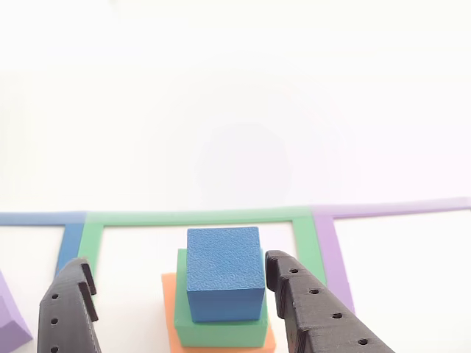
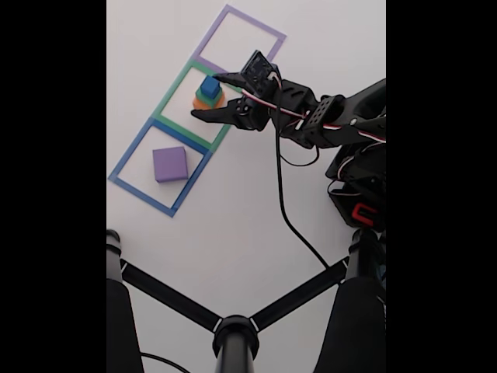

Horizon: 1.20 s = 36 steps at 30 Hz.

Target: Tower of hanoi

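Note:
I will use my gripper to grab the blue cube by its opposite sides, so that I can move the top piece of the tower.
A blue cube [image 1: 224,272] sits on a green block [image 1: 221,331], which rests on an orange block [image 1: 171,309], all inside the green taped square [image 1: 199,217]. The same stack [image 2: 209,92] appears in the fixed view. A purple block [image 2: 170,164] lies flat in the blue taped square [image 2: 128,159]; its corner [image 1: 11,320] shows at the left edge of the other view. My gripper [image 1: 176,272] is open, one black finger [image 1: 70,309] left of the stack and the other finger [image 1: 309,305] right of it, neither touching. The gripper [image 2: 210,97] reaches in from the right in the fixed view.
A purple taped square [image 2: 239,40] lies beyond the green one with nothing in it. The arm's base and cable [image 2: 283,194] stand at the right. A black tripod-like stand [image 2: 234,334] spreads across the bottom of the fixed view.

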### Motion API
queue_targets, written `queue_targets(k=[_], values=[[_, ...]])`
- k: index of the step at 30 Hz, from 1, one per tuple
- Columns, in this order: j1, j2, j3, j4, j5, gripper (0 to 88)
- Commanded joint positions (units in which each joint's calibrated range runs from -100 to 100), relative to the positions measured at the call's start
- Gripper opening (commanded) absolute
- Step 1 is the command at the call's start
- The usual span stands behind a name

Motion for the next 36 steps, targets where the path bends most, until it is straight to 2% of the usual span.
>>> queue_targets(k=[1, 24, 36], values=[[-0.93, 0.23, -2.24, -1.34, 0.20, 21.7], [-1.62, 1.27, -2.88, -2.06, 0.20, 8.6], [-2.00, -1.70, -4.06, 0.20, 0.20, 6.4]])
